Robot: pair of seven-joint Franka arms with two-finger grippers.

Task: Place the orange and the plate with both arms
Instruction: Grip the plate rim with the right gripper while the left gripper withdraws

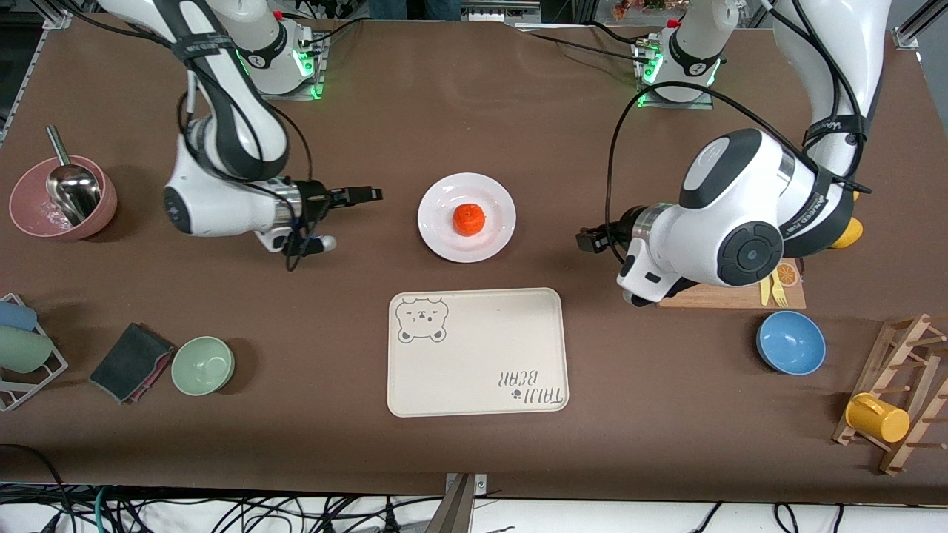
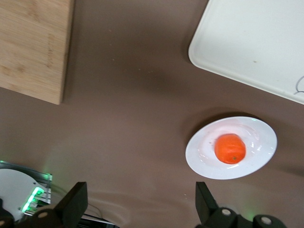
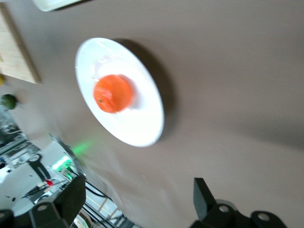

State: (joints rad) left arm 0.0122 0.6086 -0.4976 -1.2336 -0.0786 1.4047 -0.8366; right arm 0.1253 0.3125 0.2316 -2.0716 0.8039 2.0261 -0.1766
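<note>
The white plate is to go with the orange onto the cream tray (image 1: 478,352). My right gripper will grab the plate by its rim (image 1: 421,216) next for that.
The orange (image 1: 469,219) lies in the middle of the white plate (image 1: 444,200), which rests on the brown table, farther from the front camera than the cream tray. Both also show in the left wrist view, orange (image 2: 230,148) on plate (image 2: 259,159), and in the right wrist view, orange (image 3: 112,93) on plate (image 3: 142,128). My right gripper (image 1: 363,195) is open and empty, above the table beside the plate toward the right arm's end; its fingers frame bare table (image 3: 137,197). My left gripper (image 1: 589,240) is open and empty, beside the plate toward the left arm's end (image 2: 140,206).
A cream bear-print tray (image 1: 476,352) lies nearer the front camera than the plate. A wooden board (image 1: 729,296), a blue bowl (image 1: 791,343) and a mug rack (image 1: 900,392) stand toward the left arm's end. A pink bowl (image 1: 29,215), a green bowl (image 1: 203,365) and a dark cloth (image 1: 132,361) are toward the right arm's end.
</note>
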